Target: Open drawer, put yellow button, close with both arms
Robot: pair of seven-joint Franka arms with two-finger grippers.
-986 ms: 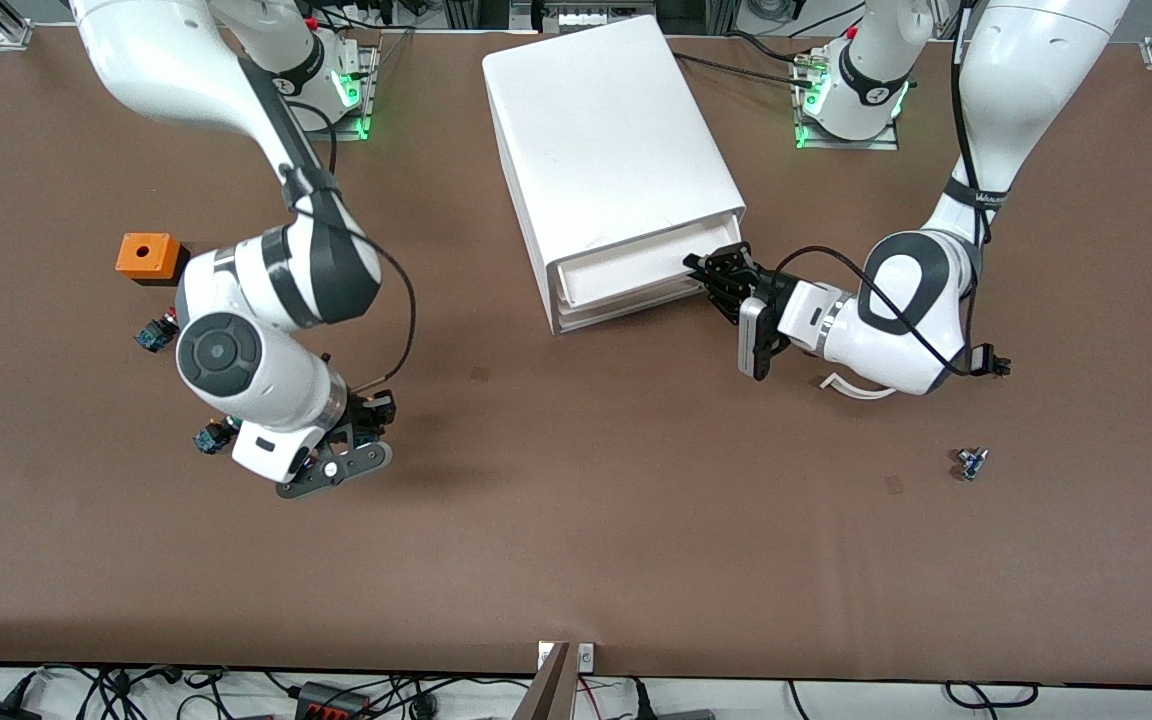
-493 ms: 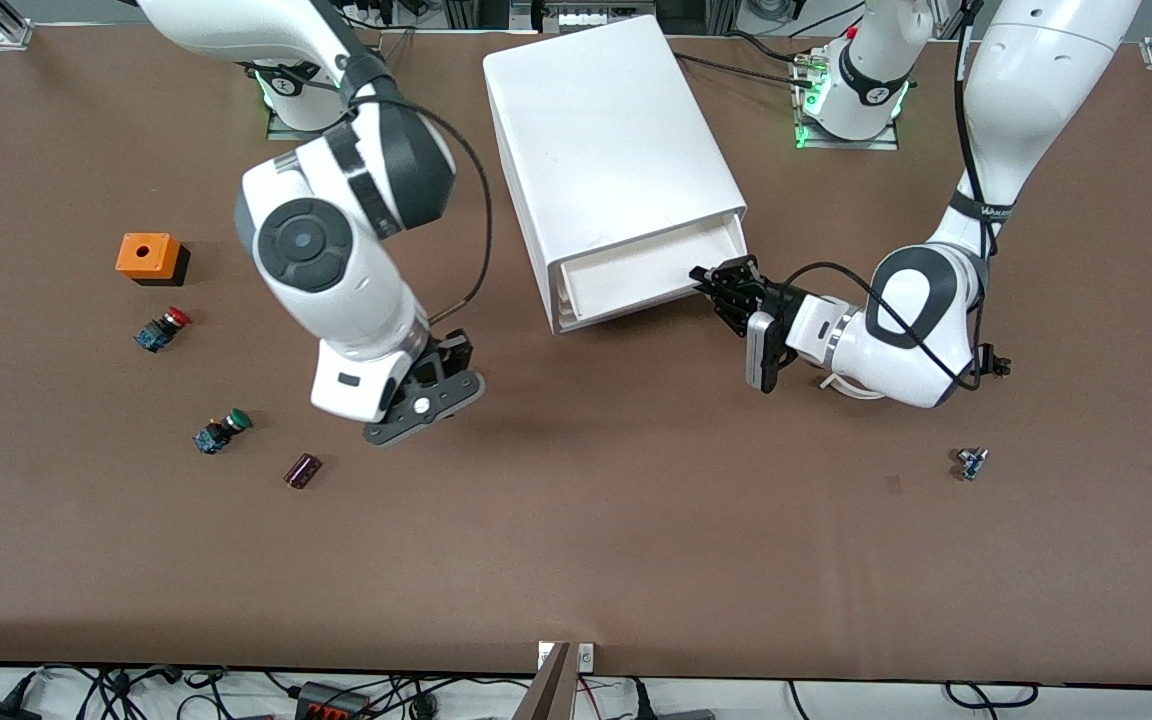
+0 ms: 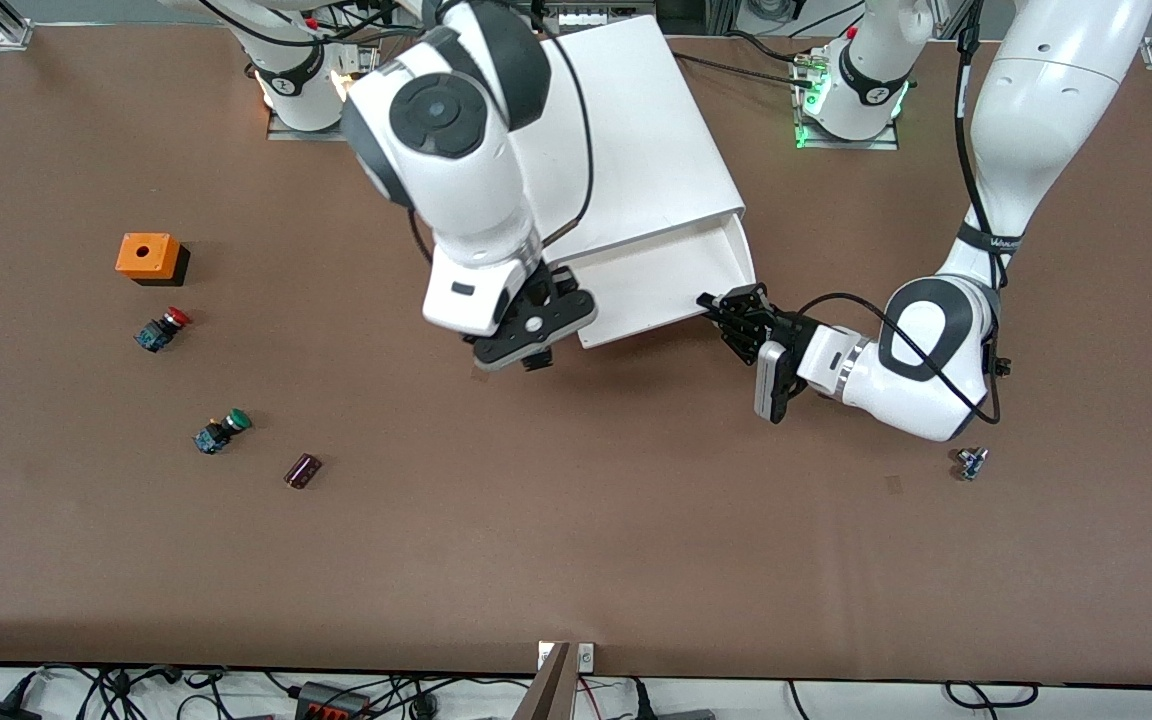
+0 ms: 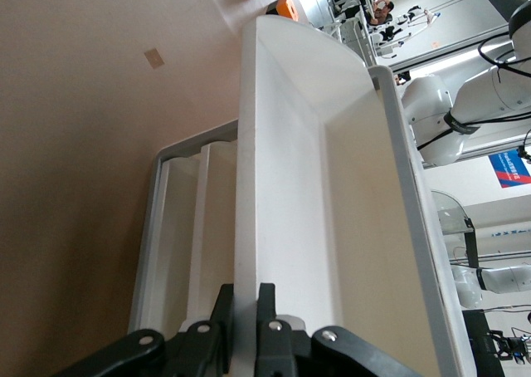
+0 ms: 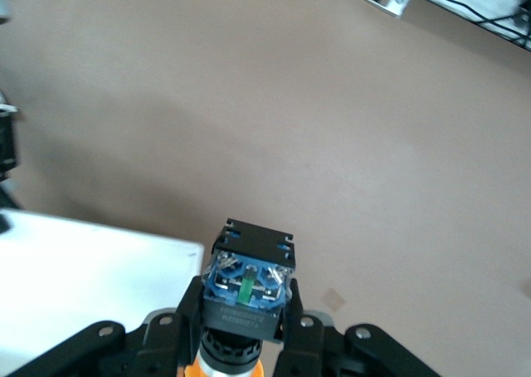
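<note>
The button's blue body (image 5: 247, 281) hangs beside the white drawer (image 5: 83, 286), over the table. The button moves over the drawer next, before my right gripper releases it.
The cabinet (image 3: 626, 130) stands between the arms' bases. Its top drawer (image 3: 666, 280) is pulled well out and looks empty. My left gripper (image 3: 728, 308) is shut on the drawer's front wall at the corner toward the left arm's end. In the left wrist view the gripper (image 4: 246, 298) pinches that wall of the drawer (image 4: 278, 186). My right gripper (image 3: 534, 345) hangs over the table beside the drawer's other front corner. In the right wrist view it (image 5: 243, 306) is shut on the yellow button (image 5: 247, 281), blue-and-black body up and orange cap down.
Toward the right arm's end lie an orange box (image 3: 148, 257), a red-capped button (image 3: 162, 329), a green-capped button (image 3: 221, 431) and a dark cylinder (image 3: 302, 470). A small blue part (image 3: 971, 462) lies near the left arm's elbow.
My right arm has swung from beside the green-capped button over to the drawer's front corner. My left gripper has pulled the drawer much farther out of the cabinet.
</note>
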